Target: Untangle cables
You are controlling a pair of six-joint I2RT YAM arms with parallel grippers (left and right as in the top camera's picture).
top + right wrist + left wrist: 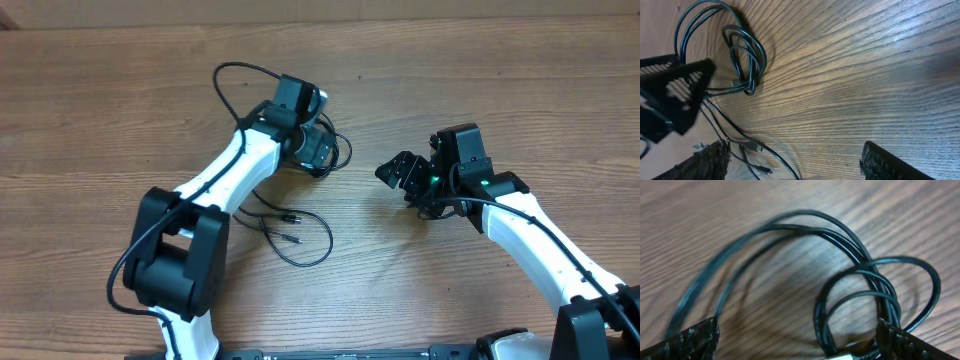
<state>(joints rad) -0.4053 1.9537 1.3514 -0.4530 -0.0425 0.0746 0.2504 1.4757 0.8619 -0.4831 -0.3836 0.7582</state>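
The coil is beside the silver plug tip. My left gripper needs to grab the coil there, so that the loops come free for my right gripper.
Thin black cables [300,235] lie tangled on the wooden table, with one loop at the back [232,72] and plug ends [291,217] near the middle. My left gripper [323,150] is open and sits low over a small coil of cables [860,280]. Its fingers [797,330] straddle the coil, and a silver plug tip [845,356] shows between them. My right gripper [395,172] is open and empty, to the right of the coil. In the right wrist view its fingers [795,155] frame wood with a cable and plugs [755,146] on it, and the coil [747,60] is to the upper left.
The wooden table [480,80] carries only the cables and both arms. The left arm's white link [225,170] crosses over part of the cable run. The left gripper's black body [675,95] shows in the right wrist view.
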